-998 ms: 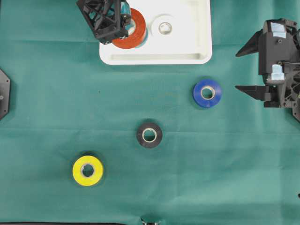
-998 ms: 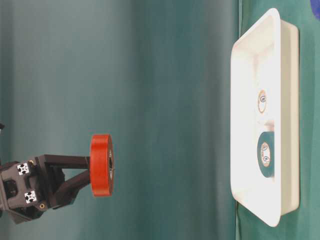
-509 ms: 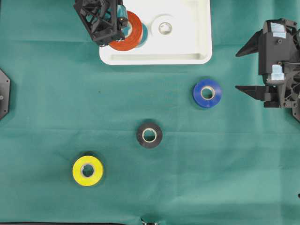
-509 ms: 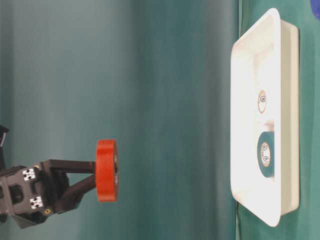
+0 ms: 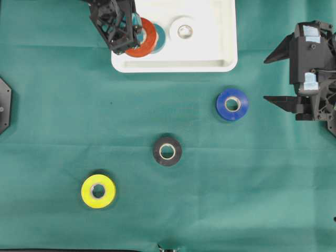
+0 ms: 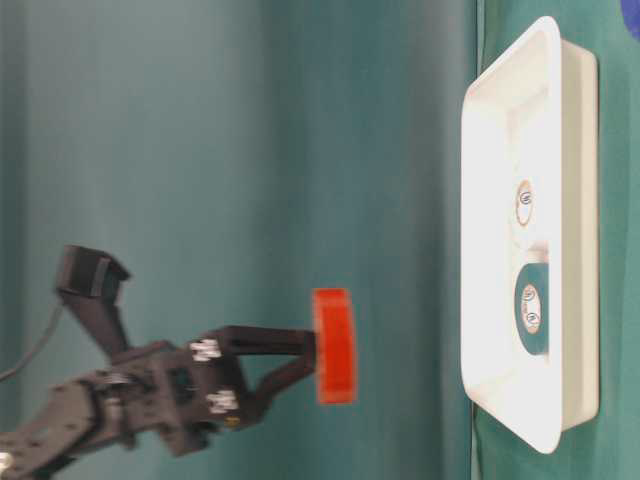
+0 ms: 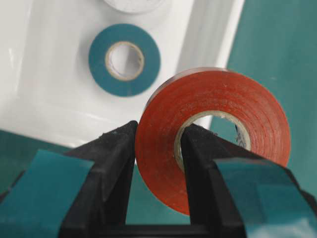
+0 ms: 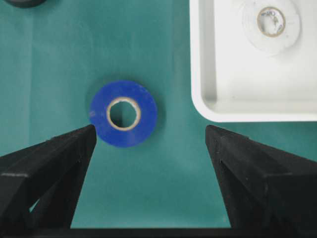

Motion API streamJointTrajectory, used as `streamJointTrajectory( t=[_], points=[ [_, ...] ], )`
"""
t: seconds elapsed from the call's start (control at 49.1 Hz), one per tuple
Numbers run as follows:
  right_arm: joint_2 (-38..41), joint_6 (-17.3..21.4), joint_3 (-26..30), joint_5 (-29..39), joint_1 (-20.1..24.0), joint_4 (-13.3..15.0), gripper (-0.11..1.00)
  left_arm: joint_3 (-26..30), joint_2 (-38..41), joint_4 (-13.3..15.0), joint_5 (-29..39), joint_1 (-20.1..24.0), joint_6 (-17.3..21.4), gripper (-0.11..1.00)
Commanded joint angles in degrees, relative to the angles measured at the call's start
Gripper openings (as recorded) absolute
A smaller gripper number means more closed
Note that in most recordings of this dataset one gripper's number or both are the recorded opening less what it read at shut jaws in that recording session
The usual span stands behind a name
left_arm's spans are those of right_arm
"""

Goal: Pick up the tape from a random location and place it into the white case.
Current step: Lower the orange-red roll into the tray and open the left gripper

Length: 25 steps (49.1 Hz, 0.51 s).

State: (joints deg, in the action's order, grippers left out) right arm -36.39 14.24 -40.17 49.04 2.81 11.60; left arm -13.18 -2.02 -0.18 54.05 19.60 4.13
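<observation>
The red tape roll hangs above the white case's rim (image 5: 176,70), still too high to let go. My left gripper should keep hold of the roll and lower it about 12 cm first, then open once it is inside.
My left gripper (image 5: 135,37) is shut on a red tape roll (image 5: 147,45), one finger outside it and one through its core. The red tape roll (image 7: 213,94) hangs flat over the near-left corner of the white case (image 5: 173,65). In the table-level view the red roll (image 6: 334,345) is still apart from the case (image 6: 580,200). A teal roll (image 7: 124,59) and a white roll (image 5: 184,30) lie inside the case. My right gripper (image 5: 274,77) stands open at the right edge, with nothing between its fingers.
Three loose rolls lie on the green cloth: a blue tape (image 5: 232,104) just ahead of my right gripper (image 8: 151,134), a black tape (image 5: 167,151) in the middle, and a yellow tape (image 5: 98,191) at the front left.
My left gripper has carried the red roll down towards the white case and a little further over it. The right arm has not moved.
</observation>
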Motion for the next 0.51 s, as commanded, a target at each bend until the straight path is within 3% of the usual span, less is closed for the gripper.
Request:
streamJointTrajectory(
  t=[0.0,0.285,0.489],
  points=[
    [-0.35,-0.09,0.88,-0.26,0.0,0.35,0.88,-2.02,0.44,-0.18,-3.16,0.7,0.97,0.24],
    [-0.35,0.0,0.79,-0.26,0.0,0.35,0.88,-9.84,6.24,-0.18,-14.85,1.67,1.76,0.24],
    [-0.35,0.0,0.79,-0.26,0.0,0.53,0.88,-11.78,7.91,-0.18,-17.4,2.11,1.85,0.24]
  ],
)
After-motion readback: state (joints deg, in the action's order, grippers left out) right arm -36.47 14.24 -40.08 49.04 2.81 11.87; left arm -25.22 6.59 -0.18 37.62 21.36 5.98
